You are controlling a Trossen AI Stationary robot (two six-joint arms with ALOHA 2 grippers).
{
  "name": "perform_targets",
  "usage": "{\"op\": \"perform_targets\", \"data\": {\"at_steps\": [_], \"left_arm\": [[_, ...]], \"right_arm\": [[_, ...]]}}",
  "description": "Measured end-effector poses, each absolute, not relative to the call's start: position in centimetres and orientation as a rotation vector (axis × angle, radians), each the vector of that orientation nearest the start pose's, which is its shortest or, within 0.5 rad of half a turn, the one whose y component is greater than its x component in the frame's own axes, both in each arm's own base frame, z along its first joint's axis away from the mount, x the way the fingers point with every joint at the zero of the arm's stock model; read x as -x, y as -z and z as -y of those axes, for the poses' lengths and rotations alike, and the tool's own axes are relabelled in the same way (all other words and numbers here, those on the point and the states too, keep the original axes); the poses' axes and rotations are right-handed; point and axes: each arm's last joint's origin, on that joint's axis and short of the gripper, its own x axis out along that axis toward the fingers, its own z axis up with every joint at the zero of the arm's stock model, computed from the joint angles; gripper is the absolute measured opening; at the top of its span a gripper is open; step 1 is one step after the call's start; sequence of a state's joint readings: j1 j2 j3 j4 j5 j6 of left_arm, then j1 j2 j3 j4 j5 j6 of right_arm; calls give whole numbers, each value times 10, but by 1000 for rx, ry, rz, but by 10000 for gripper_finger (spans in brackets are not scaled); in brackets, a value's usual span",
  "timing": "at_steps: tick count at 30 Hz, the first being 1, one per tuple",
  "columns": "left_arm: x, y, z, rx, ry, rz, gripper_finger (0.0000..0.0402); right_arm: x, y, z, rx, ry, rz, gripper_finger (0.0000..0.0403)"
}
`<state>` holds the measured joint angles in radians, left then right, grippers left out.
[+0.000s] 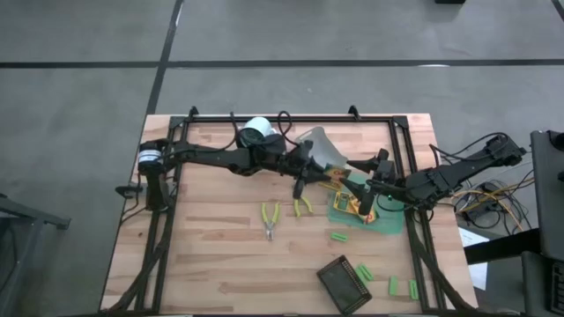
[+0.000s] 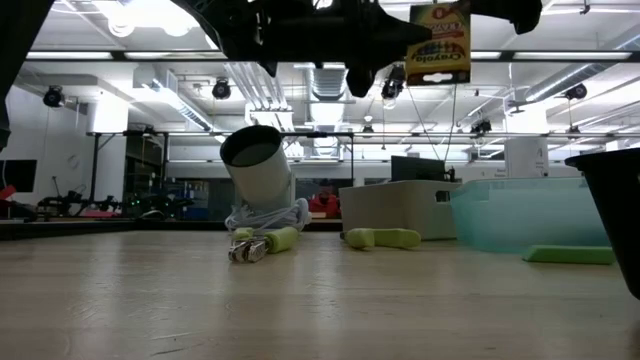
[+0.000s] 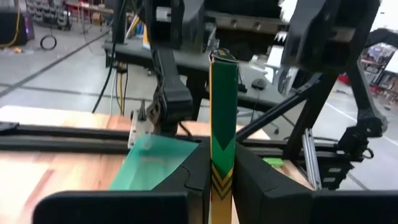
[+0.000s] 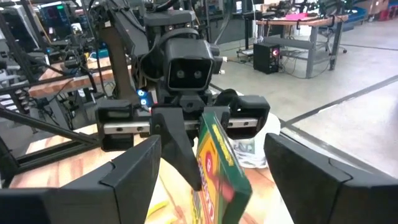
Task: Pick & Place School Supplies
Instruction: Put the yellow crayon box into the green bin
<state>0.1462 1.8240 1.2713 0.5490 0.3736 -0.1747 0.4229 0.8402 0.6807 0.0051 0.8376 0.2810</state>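
The right gripper grabs the yellow pack's end that my left gripper leaves free next, to sort the crayons into the green bin (image 1: 388, 220).
My left gripper (image 1: 315, 179) reaches over the table's middle and is shut on a yellow pack with red-green print (image 1: 333, 182), held high in the low view (image 2: 440, 45). My right gripper (image 1: 367, 195) hangs open above the green bin (image 1: 388, 220). In its wrist view its fingers (image 4: 130, 180) stand on either side of the pack (image 4: 221, 165) without touching it. More yellow packs (image 1: 350, 208) lie in the green bin. Two yellow-handled pliers (image 1: 270, 217) (image 1: 302, 207) lie flat on the wood. Several green blocks (image 1: 339, 236) (image 1: 394, 284) rest on the table. My left gripper pinches the pack between its two fingers (image 3: 186, 180), by one end of it (image 3: 221, 177). The pack is lifted clear of the table, and its free end (image 3: 222, 59) sticks out past the fingertips toward the right arm, seen edge-on.
A grey bin (image 1: 322, 148) stands upright at the far side, beside a white roll (image 1: 256, 132). A dark tray (image 1: 344, 283) sits near the front edge. A black frame (image 1: 291, 119) rims the table. Bare wood lies on the left half (image 1: 203, 255).
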Motion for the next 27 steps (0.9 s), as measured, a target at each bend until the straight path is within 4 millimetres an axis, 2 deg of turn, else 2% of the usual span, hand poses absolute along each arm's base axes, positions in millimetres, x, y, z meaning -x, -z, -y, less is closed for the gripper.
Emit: {"op": "perform_targets", "data": {"at_steps": [7, 15, 27], "left_arm": [[-417, -289, -51, 174, 233, 54, 44], [-417, -290, -50, 175, 261, 52, 44], [-417, -289, -50, 175, 286, 47, 44]], "right_arm": [[-174, -307, -55, -181, 428, -67, 271], [-174, -307, -55, -196, 426, -65, 253], [-174, -307, -55, -189, 420, -68, 177]]}}
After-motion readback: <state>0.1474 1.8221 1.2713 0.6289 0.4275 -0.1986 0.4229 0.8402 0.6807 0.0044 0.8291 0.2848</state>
